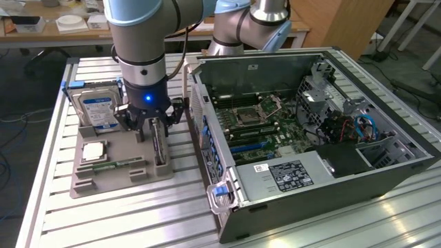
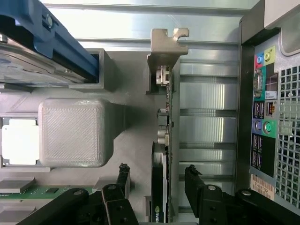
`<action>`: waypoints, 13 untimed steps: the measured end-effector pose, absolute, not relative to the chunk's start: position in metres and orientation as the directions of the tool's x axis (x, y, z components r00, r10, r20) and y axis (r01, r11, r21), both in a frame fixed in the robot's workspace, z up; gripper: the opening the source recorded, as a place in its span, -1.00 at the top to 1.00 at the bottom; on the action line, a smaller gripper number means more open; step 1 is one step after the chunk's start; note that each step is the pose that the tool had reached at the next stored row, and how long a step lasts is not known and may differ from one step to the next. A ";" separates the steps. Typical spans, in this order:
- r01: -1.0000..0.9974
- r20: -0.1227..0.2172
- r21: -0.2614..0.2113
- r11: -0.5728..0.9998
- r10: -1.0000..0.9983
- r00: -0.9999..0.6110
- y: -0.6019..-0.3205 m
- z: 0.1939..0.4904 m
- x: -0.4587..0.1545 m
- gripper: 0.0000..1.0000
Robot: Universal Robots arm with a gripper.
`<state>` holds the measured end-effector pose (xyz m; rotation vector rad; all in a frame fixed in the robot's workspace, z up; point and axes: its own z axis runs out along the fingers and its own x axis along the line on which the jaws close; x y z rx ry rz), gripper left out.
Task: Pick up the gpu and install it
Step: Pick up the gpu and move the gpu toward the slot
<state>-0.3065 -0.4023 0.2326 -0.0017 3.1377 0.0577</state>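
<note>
The GPU has my fingers beside its dark block (image 2: pixel 158 180) in the wrist view, above the grey holder. A close now would catch it, so my gripper closes next.
The gpu (image 1: pixel 160 148) stands on its edge in a slot of the grey holder block (image 1: pixel 110 181), close to the open computer case. It is a thin green card (image 2: pixel 165 140) with a silver end bracket (image 2: pixel 167 44) and a dark block on one face. My gripper (image 1: pixel 153 125) hangs straight down over it. The gripper (image 2: pixel 158 183) is open, with one black finger (image 2: pixel 123 180) on each side of the card. The other finger (image 2: pixel 193 183) stands apart from the card, and a gap shows on both sides.
The holder block also carries a silver hard drive (image 1: pixel 96 107) in a blue frame, a square processor (image 1: pixel 93 151) and a narrow memory stick (image 1: pixel 113 166). The open computer case (image 1: pixel 303 129) lies on the exterior view's right, its motherboard exposed. Its rear port panel (image 2: pixel 265 117) is beside the card.
</note>
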 end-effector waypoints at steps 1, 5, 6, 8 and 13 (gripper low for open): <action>-0.001 -0.003 0.037 0.999 -0.001 -1.000 -0.402 0.233 -0.307 -0.18; -0.001 -0.003 0.037 0.999 -0.001 -1.000 -0.402 0.233 -0.307 -0.18; -0.001 -0.003 0.037 0.999 -0.001 -1.000 -0.402 0.233 -0.307 -0.18; -0.001 -0.003 0.037 0.999 -0.001 -1.000 -0.402 0.233 -0.307 -0.18; -0.001 -0.003 0.037 0.999 -0.001 -1.000 -0.402 0.233 -0.307 -0.02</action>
